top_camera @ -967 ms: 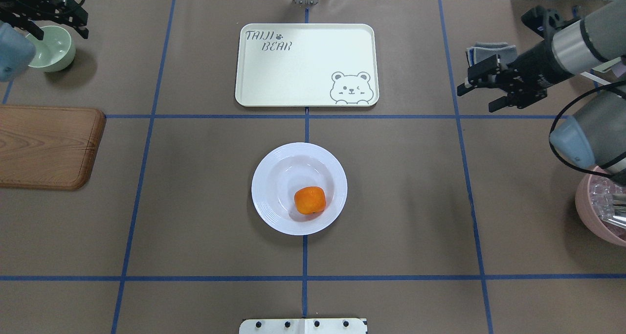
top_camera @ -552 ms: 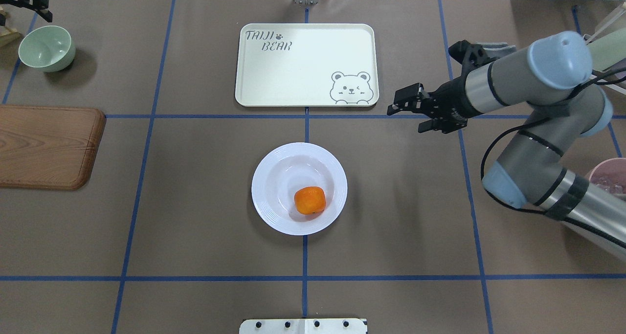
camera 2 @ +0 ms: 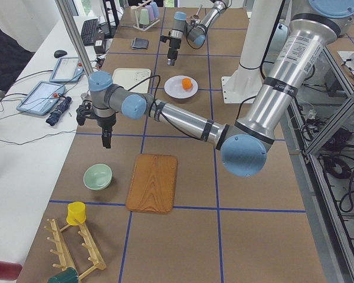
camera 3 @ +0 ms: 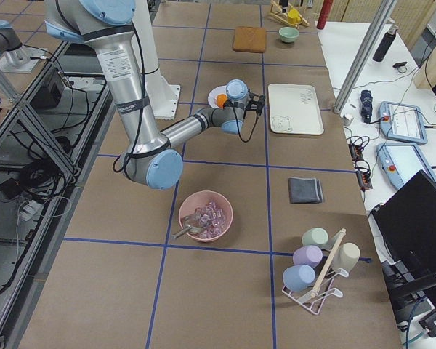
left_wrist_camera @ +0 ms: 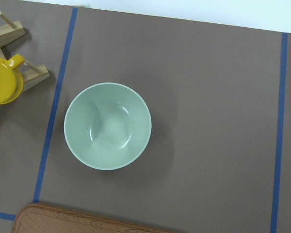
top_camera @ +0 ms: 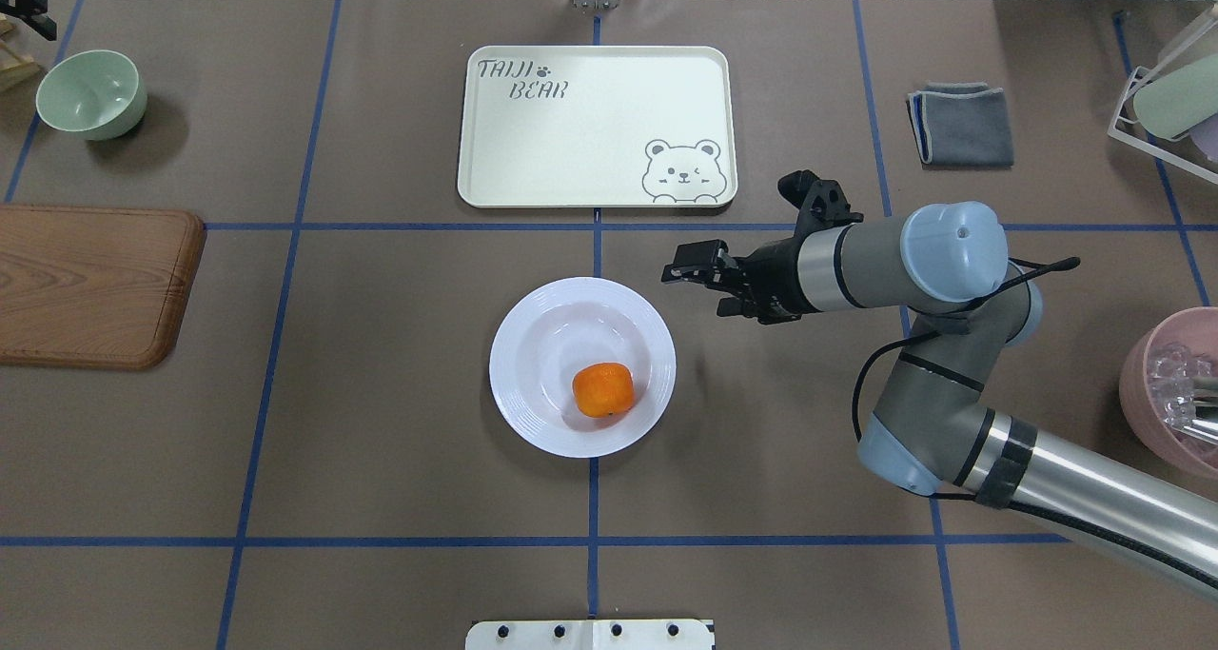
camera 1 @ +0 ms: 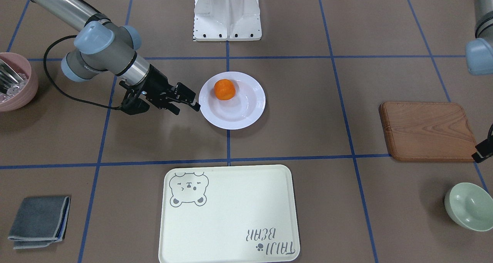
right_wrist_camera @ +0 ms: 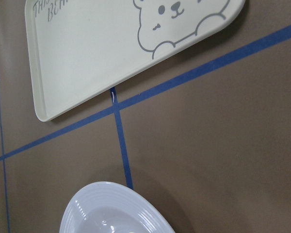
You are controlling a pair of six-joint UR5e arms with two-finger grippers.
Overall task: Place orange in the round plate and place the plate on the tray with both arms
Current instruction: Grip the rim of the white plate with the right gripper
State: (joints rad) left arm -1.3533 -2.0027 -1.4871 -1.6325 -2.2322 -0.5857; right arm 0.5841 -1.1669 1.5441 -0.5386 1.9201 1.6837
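My right gripper grabs the plate by its raised rim (camera 1: 202, 98) next, since the loose orange (camera 1: 224, 89) sits in the well of the plate.
The orange (top_camera: 602, 389) lies in the well of the round plate (top_camera: 511, 384) at the table's middle, toward the plate's near right side. The same orange (camera 1: 224, 89) and plate (camera 1: 238, 114) show from the front. The tray (top_camera: 590, 127) lies flat beyond the plate, bare. My right gripper (top_camera: 697, 292) hovers open just past the plate's far right rim, holding nothing. Its wrist view shows the plate's rim (right_wrist_camera: 111, 211) and a corner of the tray (right_wrist_camera: 102, 58). My left gripper (top_camera: 21, 5) is at the far left corner, open.
A pale green bowl (top_camera: 92, 93) stands far left, with a wooden board (top_camera: 90, 284) nearer. A grey cloth (top_camera: 961, 125) lies far right. A pink bowl (top_camera: 1175, 403) sits at the right edge and a cup rack (top_camera: 1166, 98) at the far right corner.
My right arm has swung left from beside the grey cloth to the plate's far right rim. My left arm has pulled back from the green bowl toward the far left corner.
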